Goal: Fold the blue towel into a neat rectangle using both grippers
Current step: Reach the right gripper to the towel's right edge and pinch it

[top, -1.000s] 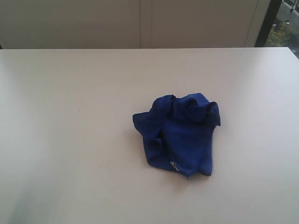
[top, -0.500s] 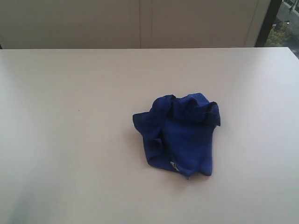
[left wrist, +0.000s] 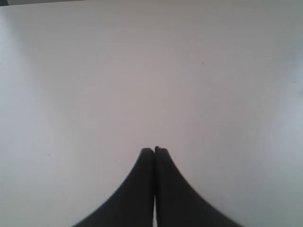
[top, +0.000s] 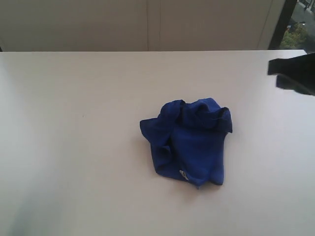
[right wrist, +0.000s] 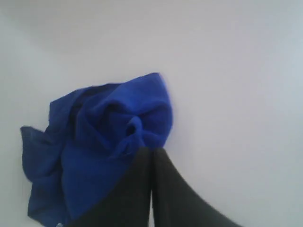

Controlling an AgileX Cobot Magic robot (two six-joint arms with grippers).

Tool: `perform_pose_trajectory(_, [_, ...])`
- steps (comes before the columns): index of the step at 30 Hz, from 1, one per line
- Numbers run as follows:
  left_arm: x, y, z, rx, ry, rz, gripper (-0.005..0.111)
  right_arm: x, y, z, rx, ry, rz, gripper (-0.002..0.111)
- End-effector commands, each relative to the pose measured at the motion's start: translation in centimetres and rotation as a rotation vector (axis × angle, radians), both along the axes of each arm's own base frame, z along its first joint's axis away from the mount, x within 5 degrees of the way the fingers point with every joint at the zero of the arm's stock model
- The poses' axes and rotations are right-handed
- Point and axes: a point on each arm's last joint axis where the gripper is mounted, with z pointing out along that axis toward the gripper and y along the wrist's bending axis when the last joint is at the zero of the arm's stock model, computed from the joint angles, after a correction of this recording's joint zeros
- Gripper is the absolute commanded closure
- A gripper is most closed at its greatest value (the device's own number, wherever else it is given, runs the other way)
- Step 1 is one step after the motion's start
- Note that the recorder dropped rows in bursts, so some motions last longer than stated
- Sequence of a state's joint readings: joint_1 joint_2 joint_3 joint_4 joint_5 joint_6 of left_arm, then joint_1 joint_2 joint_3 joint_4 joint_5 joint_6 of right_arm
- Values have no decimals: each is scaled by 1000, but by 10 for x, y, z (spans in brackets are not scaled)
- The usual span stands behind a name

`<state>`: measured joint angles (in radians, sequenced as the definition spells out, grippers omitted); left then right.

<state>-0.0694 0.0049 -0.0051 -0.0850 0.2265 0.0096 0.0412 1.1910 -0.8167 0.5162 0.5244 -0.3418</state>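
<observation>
Next, the right gripper pinches the blue towel by the raised fold at its bunched end, because the panel with the tag lies flat.
The blue towel lies crumpled in a heap on the white table, a little right of the middle, with its small white tag at the near edge. My right gripper shows as a dark shape at the right edge, apart from the towel. In the right wrist view its black fingers are pressed together, so the gripper is shut and holds nothing, with the towel lying beyond the tips. My left gripper is shut over bare table and does not show in the exterior view.
A pale wall runs behind the table's far edge, with a dark window frame at the back right. Bare tabletop spreads to the left of the towel and in front of it.
My right gripper has come into the exterior view at the right edge; it was out of sight before. The towel has not moved.
</observation>
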Motion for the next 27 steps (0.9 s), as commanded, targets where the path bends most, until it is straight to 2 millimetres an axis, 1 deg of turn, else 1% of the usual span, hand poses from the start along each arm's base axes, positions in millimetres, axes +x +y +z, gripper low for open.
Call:
perform_pose_trajectory(1, [0, 0, -2, -11, 4, 5, 107, 24, 34, -34, -12, 83, 126, 108])
perform_pose_trajectory(3, [0, 0, -2, -11, 4, 5, 107, 33, 44, -48, -32, 79, 133, 108])
perform_pose_trajectory(4, [0, 0, -2, -11, 4, 5, 107, 37, 48, -53, -47, 75, 140, 105])
perform_pose_trajectory(6, [0, 0, -2, -11, 4, 5, 107, 42, 51, -63, -55, 92, 141, 93])
perform_pose_trajectory(9, [0, 0, -2, -11, 4, 5, 107, 50, 51, -77, -70, 106, 121, 71])
perform_pose_trajectory(10, [0, 0, -2, -11, 4, 5, 107, 53, 51, -81, -75, 107, 113, 68])
perform_pose_trajectory(12, [0, 0, -2, -11, 4, 5, 107, 55, 51, -87, -81, 119, 107, 64])
perform_pose_trajectory(13, [0, 0, -2, -11, 4, 5, 107, 58, 51, -94, -86, 135, 104, 62])
perform_pose_trajectory(18, [0, 0, -2, -11, 4, 5, 107, 62, 51, -109, -99, 164, 95, 61])
perform_pose_trajectory(24, [0, 0, -2, -11, 4, 5, 107, 64, 50, -111, -119, 151, 102, 63])
perform_pose_trajectory(26, [0, 0, -2, -11, 4, 5, 107, 64, 50, -111, -123, 155, 108, 73])
perform_pose_trajectory(27, [0, 0, -2, -11, 4, 5, 107, 63, 51, -111, -122, 161, 111, 81])
